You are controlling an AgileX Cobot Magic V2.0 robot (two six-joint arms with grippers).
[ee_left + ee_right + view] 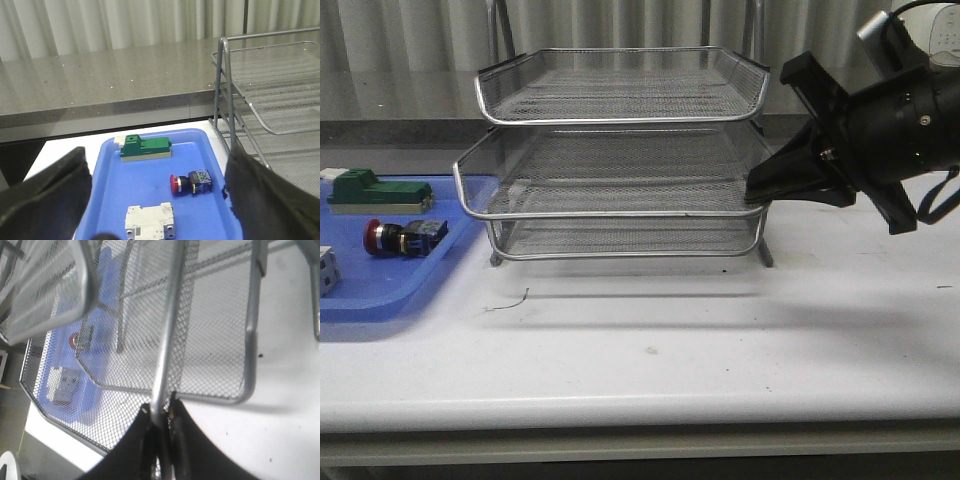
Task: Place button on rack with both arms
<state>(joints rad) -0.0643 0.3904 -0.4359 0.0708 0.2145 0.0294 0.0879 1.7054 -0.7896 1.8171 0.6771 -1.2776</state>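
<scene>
In the front view the middle shelf's rim (pixel 620 215) sits only partly pulled out over the lower shelf (pixel 630 252), so it's too early to let go. My right gripper needs to keep holding the rim of the middle shelf and pull it about 9 cm back toward my base first, then open.
The silver wire-mesh rack (pixel 620 150) stands in the middle of the table with three tiers. The button (pixel 395 237), red cap and black body, lies on its side on the blue tray (pixel 380 285) left of the rack. My right gripper (pixel 757 195) is shut on the chrome rim of the rack's middle tier at its right front corner; the right wrist view shows the rim (pixel 167 340) pinched in that gripper (pixel 161 407). My left gripper (pixel 157 162) hangs open above the tray, short of the button (pixel 191 183), with nothing held. The front view does not show the left arm.
A green block (pixel 375 190) lies at the tray's far side and a white block (pixel 150 220) at its near side. The rack's posts (pixel 223 90) rise just right of the tray. A grey counter (pixel 110 80) runs behind the table.
</scene>
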